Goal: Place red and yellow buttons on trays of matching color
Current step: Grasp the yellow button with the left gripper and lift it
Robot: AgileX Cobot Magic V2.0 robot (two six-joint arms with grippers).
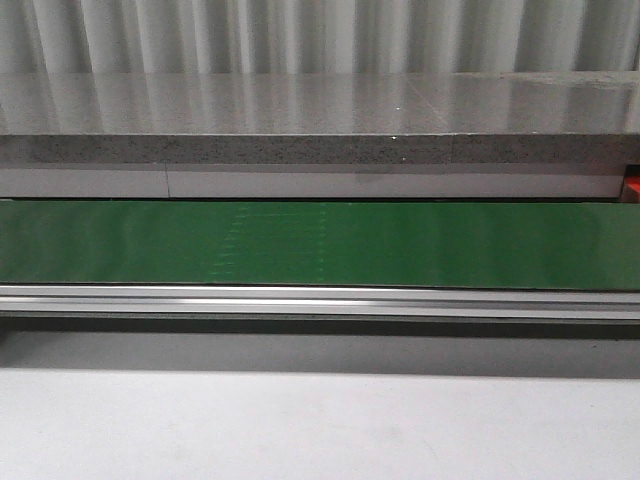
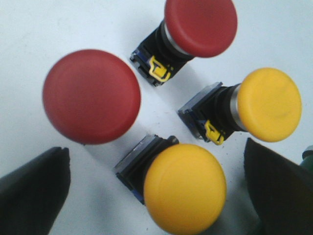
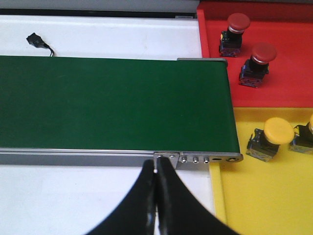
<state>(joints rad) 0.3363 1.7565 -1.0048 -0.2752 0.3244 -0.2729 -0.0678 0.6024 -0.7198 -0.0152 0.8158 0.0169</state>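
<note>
The fingers of my left gripper reach down around the yellow cap (image 2: 185,188) beside its black base (image 2: 139,164). I should close the gripper now, and it would hold the yellow button.
In the left wrist view, several buttons lie on a white surface. There is a red button (image 2: 91,96) standing cap-up, and a second red button (image 2: 199,24) and a yellow button (image 2: 268,104) also standing cap-up. My left gripper (image 2: 154,161) is open, and another yellow button (image 2: 185,188) lies between its black fingers (image 2: 34,191), untouched. In the right wrist view, my right gripper (image 3: 156,169) is shut on nothing, just short of the belt's end. The red tray (image 3: 286,93) holds two red buttons (image 3: 234,30) (image 3: 259,61). The yellow tray (image 3: 264,196) holds a yellow button (image 3: 274,137) and another button (image 3: 305,134) cut off by the frame edge.
A green conveyor belt (image 1: 320,243) with an aluminium rail (image 1: 320,300) runs across the front view, where neither gripper shows. The belt's end (image 3: 215,107) meets both trays. A small black part with a wire (image 3: 35,39) lies beyond the belt.
</note>
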